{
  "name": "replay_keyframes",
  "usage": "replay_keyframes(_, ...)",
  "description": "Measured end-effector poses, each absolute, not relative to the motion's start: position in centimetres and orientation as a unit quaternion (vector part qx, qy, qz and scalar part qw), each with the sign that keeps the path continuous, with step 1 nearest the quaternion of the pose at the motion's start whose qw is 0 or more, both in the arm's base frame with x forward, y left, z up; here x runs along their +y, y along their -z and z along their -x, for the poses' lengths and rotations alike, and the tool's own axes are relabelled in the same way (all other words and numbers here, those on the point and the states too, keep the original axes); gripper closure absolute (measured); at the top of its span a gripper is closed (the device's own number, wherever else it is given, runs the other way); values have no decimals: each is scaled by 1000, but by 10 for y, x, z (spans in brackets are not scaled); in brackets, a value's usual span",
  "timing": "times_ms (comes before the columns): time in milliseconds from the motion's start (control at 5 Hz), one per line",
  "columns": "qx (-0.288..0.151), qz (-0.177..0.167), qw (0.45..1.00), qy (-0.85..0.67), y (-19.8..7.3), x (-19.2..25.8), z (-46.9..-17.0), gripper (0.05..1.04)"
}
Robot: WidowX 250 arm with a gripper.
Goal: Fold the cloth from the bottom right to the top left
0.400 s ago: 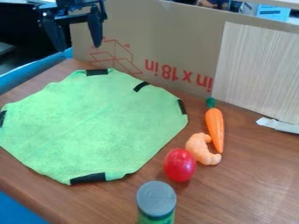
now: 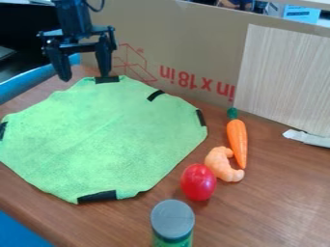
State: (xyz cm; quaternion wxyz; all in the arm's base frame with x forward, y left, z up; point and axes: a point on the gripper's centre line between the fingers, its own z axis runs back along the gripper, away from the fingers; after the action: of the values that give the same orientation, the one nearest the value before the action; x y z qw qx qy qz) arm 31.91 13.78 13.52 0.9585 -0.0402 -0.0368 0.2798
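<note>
My gripper is to grab the cloth (image 2: pixel 103 137) next by its black-striped edge toward the grey-lidded container, then fold that edge over to the cloth's opposite edge.
My gripper (image 2: pixel 86 77) hangs at the upper left, over the back edge of the cloth, with its two fingers spread apart and nothing between them. The bright green cloth (image 2: pixel 103 137) lies flat on the wooden table's left side, its outline roughly eight-sided. Black strips mark several spots along its rim, one at the back under the gripper's right finger and one at the front edge.
Right of the cloth lie an orange carrot (image 2: pixel 237 142), a shrimp-like orange piece (image 2: pixel 222 165) and a red round item (image 2: pixel 198 182). A grey-lidded container (image 2: pixel 172 221) stands at the front. A cardboard panel (image 2: pixel 187 53) walls the back; white scrap (image 2: pixel 308 138) lies right.
The gripper has come down toward the cloth's back edge, and its fingers are still apart. The cloth and the other objects have stayed where they were.
</note>
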Motion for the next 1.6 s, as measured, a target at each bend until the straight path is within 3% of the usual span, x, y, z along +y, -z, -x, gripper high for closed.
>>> replay_keyframes(400, -83, 4, 979, -186, -124, 118, -292, 83)
replay_keyframes(800, -96, -30, 995, -29, -99, 100, -263, 83)
replay_keyframes(1200, -89, -17, 991, 98, -87, 81, -238, 83)
replay_keyframes(1600, -79, -25, 986, 146, -66, 66, -226, 83)
